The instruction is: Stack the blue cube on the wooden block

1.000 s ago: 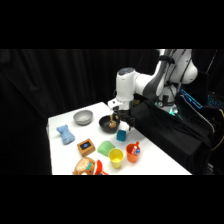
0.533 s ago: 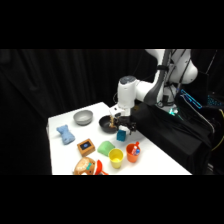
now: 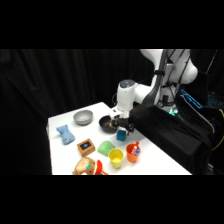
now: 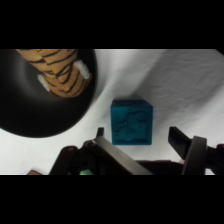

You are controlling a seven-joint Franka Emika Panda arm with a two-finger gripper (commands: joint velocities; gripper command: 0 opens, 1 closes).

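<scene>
The blue cube (image 3: 121, 134) needs to be grabbed next by its opposite sides. The robot's gripper can then stack it on the wooden block (image 3: 86, 146).
The blue cube (image 3: 121, 134) (image 4: 131, 121) rests on the white table just right of a black bowl. My gripper (image 3: 121, 127) (image 4: 137, 135) hangs directly over it and is open. One finger (image 4: 100, 134) shows at the cube's left and the other finger (image 4: 182, 142) stands clear to its right; neither touches it. The wooden block (image 3: 86, 146), brown with a dark blue patch on top, sits further left near the table's front. It is mostly out of the wrist view.
The black bowl (image 3: 106, 124) (image 4: 35, 100) holds a tiger-striped thing (image 4: 60, 75). A grey bowl (image 3: 83, 118), pale-blue bone toy (image 3: 65, 134), flat green piece (image 3: 105, 147), yellow cup (image 3: 116, 158), orange cup (image 3: 132, 152) and a colourful toy (image 3: 89, 166) also stand on the table.
The arm's wrist has come down over the blue cube. The cube has stayed in place.
</scene>
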